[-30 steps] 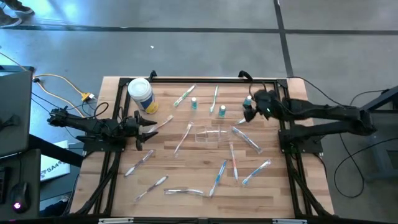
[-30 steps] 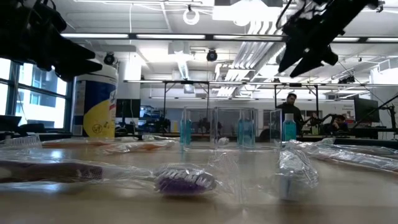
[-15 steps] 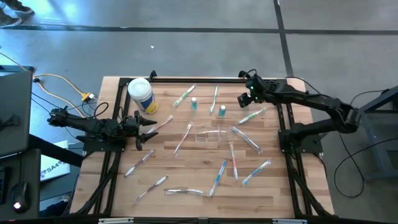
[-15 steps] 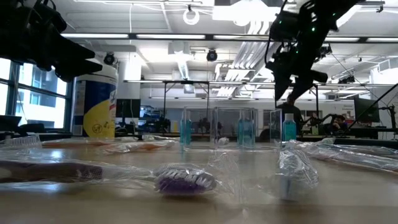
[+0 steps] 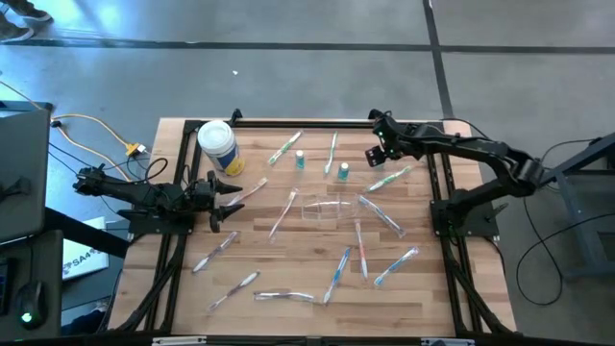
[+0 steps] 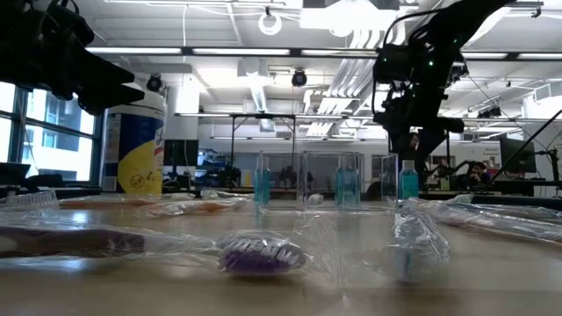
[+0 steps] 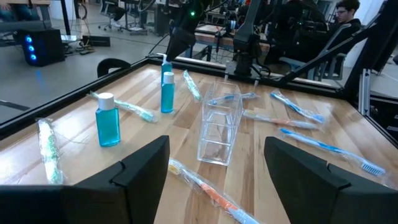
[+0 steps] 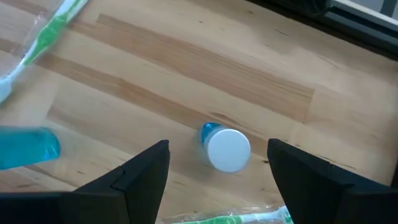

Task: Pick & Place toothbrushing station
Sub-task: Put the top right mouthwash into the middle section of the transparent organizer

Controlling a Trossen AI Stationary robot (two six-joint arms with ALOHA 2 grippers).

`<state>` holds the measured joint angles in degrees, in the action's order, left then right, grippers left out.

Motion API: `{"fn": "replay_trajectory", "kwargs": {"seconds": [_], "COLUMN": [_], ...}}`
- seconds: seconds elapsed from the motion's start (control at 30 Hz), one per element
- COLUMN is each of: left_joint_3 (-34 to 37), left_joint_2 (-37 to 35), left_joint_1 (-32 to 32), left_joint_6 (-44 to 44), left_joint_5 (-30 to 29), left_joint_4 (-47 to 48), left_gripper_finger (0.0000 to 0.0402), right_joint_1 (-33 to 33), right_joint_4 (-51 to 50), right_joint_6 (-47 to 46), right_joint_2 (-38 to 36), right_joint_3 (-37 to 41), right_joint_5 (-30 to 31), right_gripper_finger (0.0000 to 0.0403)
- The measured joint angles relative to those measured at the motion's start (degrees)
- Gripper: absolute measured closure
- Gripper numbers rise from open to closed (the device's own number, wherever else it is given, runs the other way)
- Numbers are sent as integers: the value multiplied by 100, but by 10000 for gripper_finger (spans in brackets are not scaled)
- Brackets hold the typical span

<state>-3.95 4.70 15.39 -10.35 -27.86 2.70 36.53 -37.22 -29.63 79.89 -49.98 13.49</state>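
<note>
My right gripper picks up the small blue bottle by its white cap [image 8: 225, 148] next, to stand it in the toothbrushing station.
The toothbrushing station [image 5: 327, 207], a clear boxy holder, stands on its base near the table's middle; the left wrist view shows it [image 7: 219, 127] straight ahead of my left gripper. My left gripper [image 5: 233, 195] is open at the left edge, level, touching nothing. My right gripper [image 5: 376, 154] is open at the far right, pointing steeply down. Its fingers stand on either side of a small upright blue bottle with a white cap [image 8: 225, 148], above it and clear of it. The low view shows this gripper [image 6: 413, 140] over that bottle [image 6: 408, 181].
A white tub with a yellow label [image 5: 217, 146] stands at the far left corner. Two more blue bottles [image 5: 299, 161] [image 5: 342, 171] stand behind the holder. Several wrapped toothbrushes [image 5: 335, 272] lie scattered over the wood, one green one [image 5: 389, 178] near my right gripper.
My right gripper has gone down and toward the table's far edge, tipping from a slant to point steeply down over the small blue bottle. Its fingers have stayed open.
</note>
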Motion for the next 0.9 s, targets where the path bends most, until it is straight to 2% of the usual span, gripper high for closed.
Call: {"fn": "replay_trajectory", "kwargs": {"seconds": [0.17, 0.33, 0.9], "left_joint_3": [-2, -2, -9], "left_joint_2": [-1, 0, 1], "left_joint_1": [-1, -1, -1], "left_joint_6": [0, 0, -2], "left_joint_5": [-2, -4, -7], "left_joint_4": [1, 0, 28], "left_gripper_finger": [139, 139, 139], "right_joint_1": [0, 4, -2], "right_joint_4": [2, 40, 126], "right_joint_6": [0, 61, 138], "right_joint_2": [100, 281, 290], "right_joint_3": [0, 0, -2], "right_joint_5": [5, 6, 114], "right_gripper_finger": [144, 169, 311]}}
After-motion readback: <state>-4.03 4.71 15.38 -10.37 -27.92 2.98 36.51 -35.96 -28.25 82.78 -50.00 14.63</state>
